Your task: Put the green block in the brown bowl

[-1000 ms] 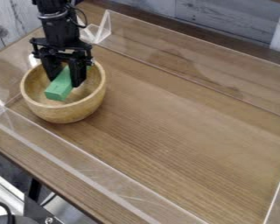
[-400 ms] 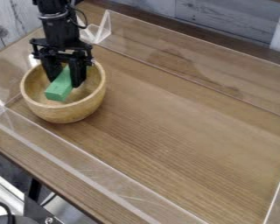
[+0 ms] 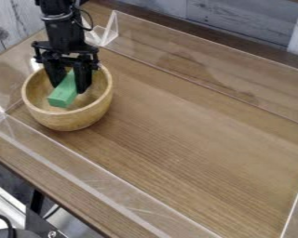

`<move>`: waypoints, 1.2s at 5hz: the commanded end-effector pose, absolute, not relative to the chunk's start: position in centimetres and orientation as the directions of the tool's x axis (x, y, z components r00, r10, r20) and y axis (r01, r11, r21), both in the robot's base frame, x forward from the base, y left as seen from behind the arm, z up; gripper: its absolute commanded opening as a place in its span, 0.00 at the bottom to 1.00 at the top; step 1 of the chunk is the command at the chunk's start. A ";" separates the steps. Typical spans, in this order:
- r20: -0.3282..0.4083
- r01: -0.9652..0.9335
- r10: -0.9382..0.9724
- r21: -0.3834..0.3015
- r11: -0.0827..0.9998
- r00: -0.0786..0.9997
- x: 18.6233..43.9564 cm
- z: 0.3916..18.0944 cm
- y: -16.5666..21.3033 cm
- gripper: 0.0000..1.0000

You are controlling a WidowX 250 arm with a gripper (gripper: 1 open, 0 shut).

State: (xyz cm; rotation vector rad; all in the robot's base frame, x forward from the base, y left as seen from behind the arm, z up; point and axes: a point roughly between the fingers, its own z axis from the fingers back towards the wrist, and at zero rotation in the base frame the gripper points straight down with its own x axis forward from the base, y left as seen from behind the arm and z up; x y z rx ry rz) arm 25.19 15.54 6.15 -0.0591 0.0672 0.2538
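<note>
My gripper is ready to open, because the lower end of the green block is inside the brown bowl [image 3: 77, 112].
The brown bowl [image 3: 77, 112] is a round, light wooden bowl near the left end of the wooden table. My black gripper [image 3: 66, 80] hangs straight down over the bowl's inside, its two fingers reaching below the rim. The green block [image 3: 64, 91] is a bright green bar, tilted, sitting between the fingers with its lower end down inside the bowl. The gripper is shut on the block. Whether the block's lower end touches the bowl's floor is not clear.
A clear acrylic wall [image 3: 139, 200] runs around the wooden tabletop [image 3: 201, 130]. A small clear stand [image 3: 108, 35] sits just behind the bowl. Grey planks lie beyond the far edge of the table.
</note>
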 end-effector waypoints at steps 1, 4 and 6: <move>-0.027 -0.248 0.247 -0.029 0.968 0.969 26.3 7.5 16.1 0.00; -0.033 -0.260 0.259 -0.033 0.965 0.965 26.5 7.7 15.8 0.00; -0.039 -0.266 0.265 -0.031 0.963 0.963 26.5 8.0 15.8 1.00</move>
